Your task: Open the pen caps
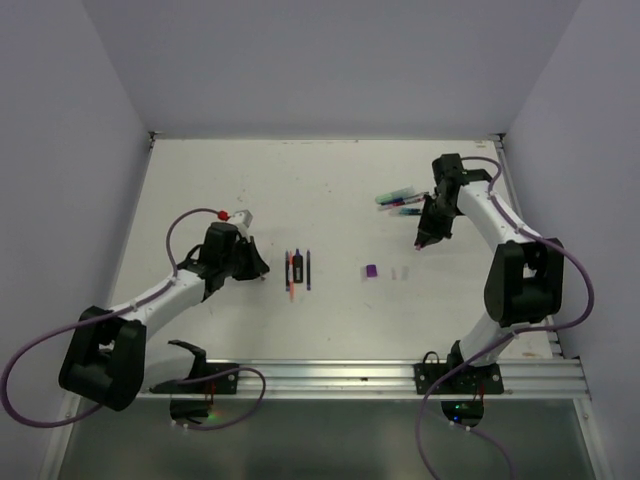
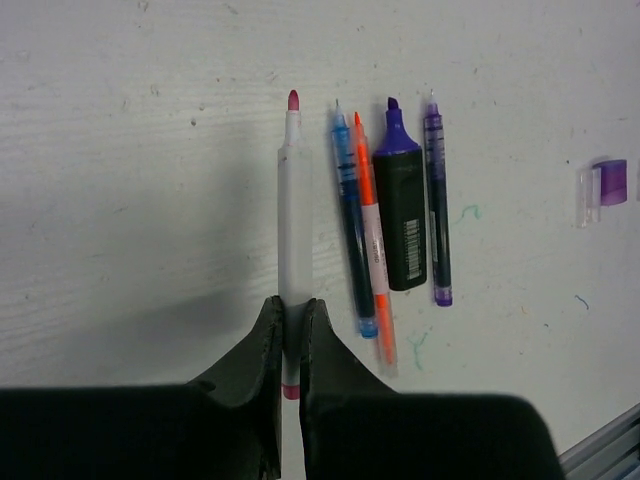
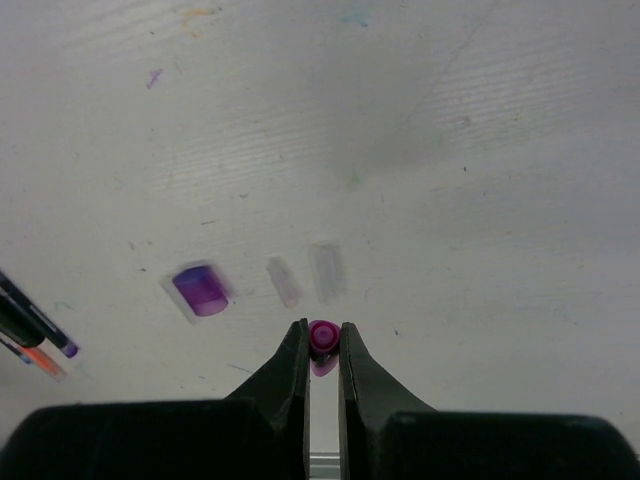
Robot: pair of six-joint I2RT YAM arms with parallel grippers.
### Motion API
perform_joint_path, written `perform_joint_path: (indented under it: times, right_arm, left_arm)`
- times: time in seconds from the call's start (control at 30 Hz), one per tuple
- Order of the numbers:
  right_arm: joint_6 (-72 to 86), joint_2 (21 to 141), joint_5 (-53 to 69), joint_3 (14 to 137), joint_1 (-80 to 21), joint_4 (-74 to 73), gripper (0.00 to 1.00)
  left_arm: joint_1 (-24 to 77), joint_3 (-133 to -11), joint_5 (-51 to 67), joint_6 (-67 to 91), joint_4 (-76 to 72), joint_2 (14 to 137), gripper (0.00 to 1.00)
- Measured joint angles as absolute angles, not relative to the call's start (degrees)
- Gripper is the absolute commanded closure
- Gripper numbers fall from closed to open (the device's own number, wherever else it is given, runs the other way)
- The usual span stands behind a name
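The magenta cap is above bare table and would fall outside the caps' row if I opened now. The cap first needs to move about 8 cm down and about 4 cm back toward my base with my right gripper, before I let go.
My left gripper (image 2: 289,310) (image 1: 256,263) is shut on the lower end of a white-bodied pen (image 2: 294,200), whose bare pink tip points away from me. Just to its right, several uncapped pens (image 2: 385,225) (image 1: 297,270) lie side by side: blue, orange, a black highlighter and purple. My right gripper (image 3: 323,338) (image 1: 421,241) is shut on a small magenta pen cap (image 3: 322,335), seen end-on. On the table just beyond it lie a purple cap (image 3: 203,290) (image 1: 371,271), a pale pink cap (image 3: 284,281) and a whitish cap (image 3: 327,271).
More pens (image 1: 400,200) lie at the back right, close behind my right arm (image 1: 520,270). A metal rail (image 1: 380,378) runs along the near edge. Walls close in the table (image 1: 200,180) at the back and on both sides.
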State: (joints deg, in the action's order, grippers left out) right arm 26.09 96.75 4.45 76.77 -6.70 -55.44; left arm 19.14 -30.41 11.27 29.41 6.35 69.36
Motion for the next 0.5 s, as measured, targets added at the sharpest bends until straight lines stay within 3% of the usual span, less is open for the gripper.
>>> perform_joint_path:
  times: [0.5]
  right_arm:
    - [20.91,103.04,4.08,69.04,-6.17,-54.74,1.00]
  left_arm:
    - [19.31,-26.26,14.22,36.32,-6.76,78.35,1.00]
